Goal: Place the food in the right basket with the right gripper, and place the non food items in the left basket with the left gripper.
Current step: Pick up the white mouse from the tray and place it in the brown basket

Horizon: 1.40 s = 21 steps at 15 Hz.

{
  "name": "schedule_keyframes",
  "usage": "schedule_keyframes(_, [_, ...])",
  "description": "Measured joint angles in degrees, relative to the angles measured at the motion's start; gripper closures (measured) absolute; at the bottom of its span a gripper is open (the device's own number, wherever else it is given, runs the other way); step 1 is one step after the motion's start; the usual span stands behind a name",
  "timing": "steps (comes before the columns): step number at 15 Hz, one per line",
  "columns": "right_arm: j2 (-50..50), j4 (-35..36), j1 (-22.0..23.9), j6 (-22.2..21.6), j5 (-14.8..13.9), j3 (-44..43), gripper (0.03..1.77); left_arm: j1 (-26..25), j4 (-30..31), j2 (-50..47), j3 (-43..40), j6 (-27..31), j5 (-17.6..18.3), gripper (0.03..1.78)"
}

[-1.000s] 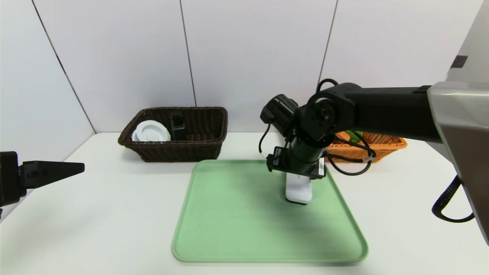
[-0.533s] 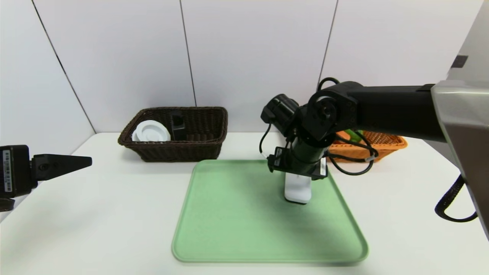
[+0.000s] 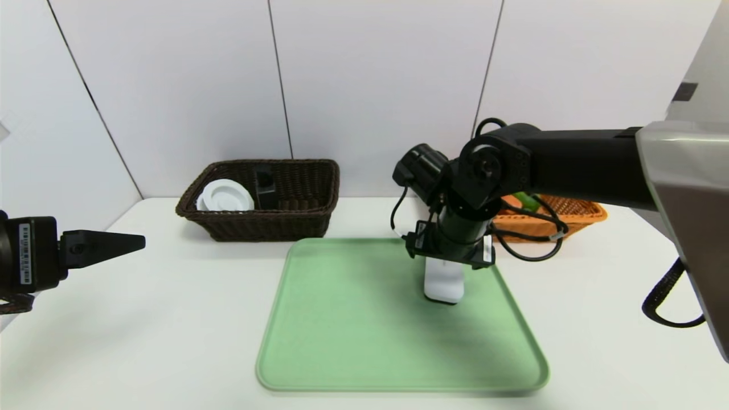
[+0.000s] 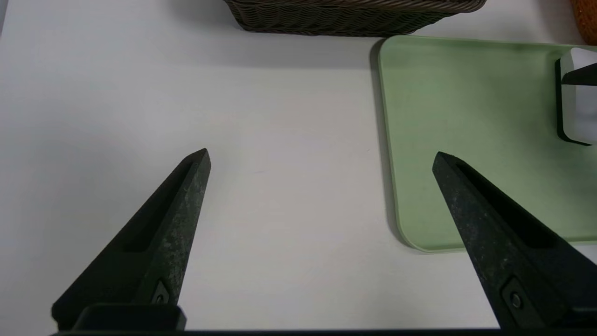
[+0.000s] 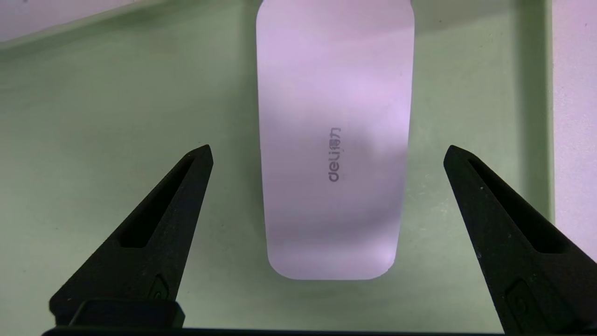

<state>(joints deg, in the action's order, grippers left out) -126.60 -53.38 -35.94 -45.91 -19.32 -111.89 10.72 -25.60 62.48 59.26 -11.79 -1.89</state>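
Observation:
The non-food white box has to go into the left basket (image 3: 267, 225), so the right gripper will next grab it by its long edges (image 3: 427, 267) beside the logo.
The flat white rounded box (image 3: 444, 287) lies on the green tray (image 3: 353, 319), towards its far right. My right gripper (image 5: 329, 150) hangs open just above the box (image 5: 333, 93), one finger on each side and neither touching it. The left gripper (image 3: 139, 243) hovers open and empty over the table at the far left, its fingertips (image 4: 200, 161) short of the tray's edge (image 4: 387, 140). Inside the dark brown left basket (image 3: 267, 225) are the white ribbed disc (image 3: 225, 196) and the dark bottle (image 3: 265, 185). Behind the right arm, the orange right basket (image 3: 575, 219) shows a green fruit (image 3: 527, 200).
Both baskets stand against the back wall, the brown one (image 4: 350, 16) left of the tray and the orange one to its right. A black cable (image 3: 663, 302) loops down off the right arm over the table. White table surrounds the tray.
My left gripper has moved to the right, closer to the tray. The right arm has shifted slightly over the white box. Both grippers stay open.

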Motion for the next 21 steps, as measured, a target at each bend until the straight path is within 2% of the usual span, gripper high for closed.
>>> schedule_keyframes(19, [-3.9,0.3,1.7,-0.4,0.6,0.1,0.09,0.0,1.8,1.0,0.0,0.0,0.2,0.12])
schedule_keyframes(21, [-3.8,0.3,1.7,0.0,0.7,0.1,0.42,0.0,1.8,1.0,0.0,0.0,0.2,0.12])
